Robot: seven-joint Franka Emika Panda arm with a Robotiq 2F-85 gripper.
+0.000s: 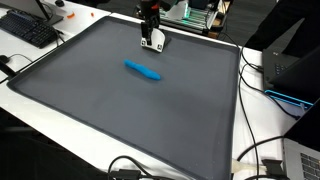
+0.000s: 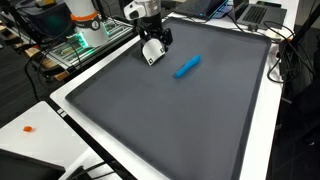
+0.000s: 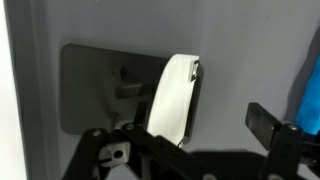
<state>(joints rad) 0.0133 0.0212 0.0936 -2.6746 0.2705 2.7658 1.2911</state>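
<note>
My gripper's fingers reach down along the white object's long sides, beside the black block, so it is time to close on the white object.
A blue marker-like object [image 1: 143, 71] [image 2: 187, 66] lies on the dark grey mat [image 1: 120, 115] [image 2: 180, 120], toward its far part. My gripper [image 1: 152, 41] [image 2: 152, 53] hangs above the mat near the far edge, a short way from the blue object and not touching it. In the wrist view my gripper [image 3: 222, 100] is open, with a dark finger [image 3: 265, 122] on each side and a white curved object with a dark base between them. A sliver of blue [image 3: 309, 95] shows at that view's right edge.
The mat lies on a white table [image 1: 40, 110] [image 2: 60, 125]. A keyboard [image 1: 30, 28] sits at one corner. Cables [image 1: 262, 90] and a laptop [image 1: 300, 65] lie along one side. Green-lit electronics [image 2: 85, 38] stand behind the arm. A small orange item [image 2: 29, 128] rests on the white surface.
</note>
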